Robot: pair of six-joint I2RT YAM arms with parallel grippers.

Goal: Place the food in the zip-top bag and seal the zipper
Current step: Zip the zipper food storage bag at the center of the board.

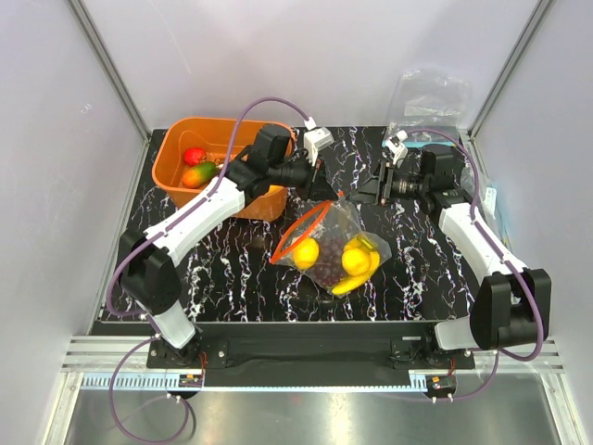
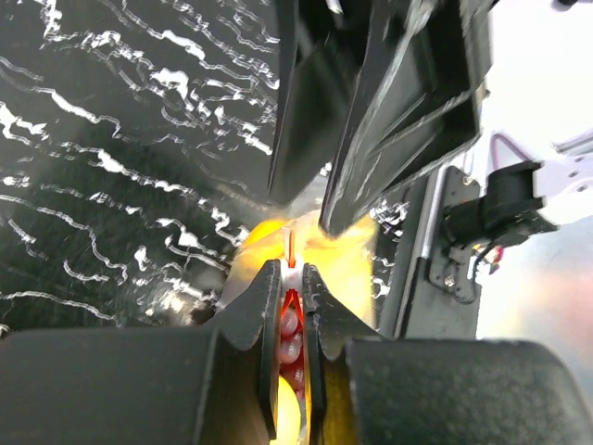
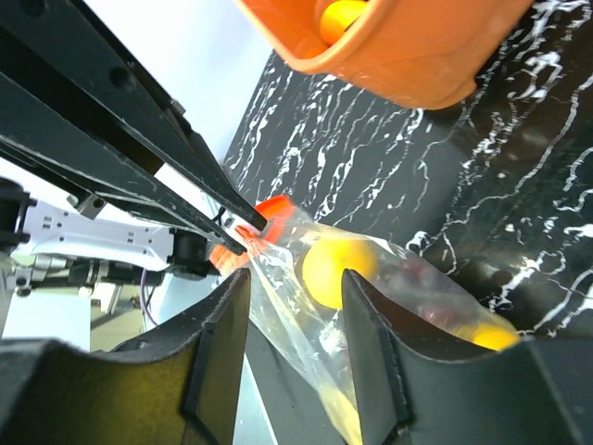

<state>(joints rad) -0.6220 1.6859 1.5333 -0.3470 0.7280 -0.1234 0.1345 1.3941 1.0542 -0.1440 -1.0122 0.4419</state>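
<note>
My right gripper grabs the bag's top corner (image 1: pixel 342 197) (image 3: pixel 251 243) beside the white piece next, which leaves my left gripper free to seal the zipper.
The clear zip-top bag (image 1: pixel 334 243) lies at mid-table, its top corner lifted. It holds a yellow lemon piece (image 1: pixel 306 252), dark purple grapes (image 1: pixel 330 262) and a yellow banana bunch (image 1: pixel 359 262). Its red-orange zipper (image 1: pixel 298 225) gapes in a loop. My left gripper (image 1: pixel 323 197) is shut on the zipper's far end, pinching the strip and a white piece (image 2: pixel 293 272). My right gripper (image 1: pixel 364 192) is open just to the right of it. In the right wrist view its fingers (image 3: pixel 295 287) straddle the bag's clear film (image 3: pixel 287 306) without closing, with a lemon (image 3: pixel 335 267) behind.
An orange basket (image 1: pixel 176 190) at the back left holds a red and a green-orange toy fruit; it also shows in the right wrist view (image 3: pixel 408 65). Spare clear bags with a teal strip (image 1: pixel 428 100) lie at the back right. White walls enclose the black marbled table (image 1: pixel 232 269).
</note>
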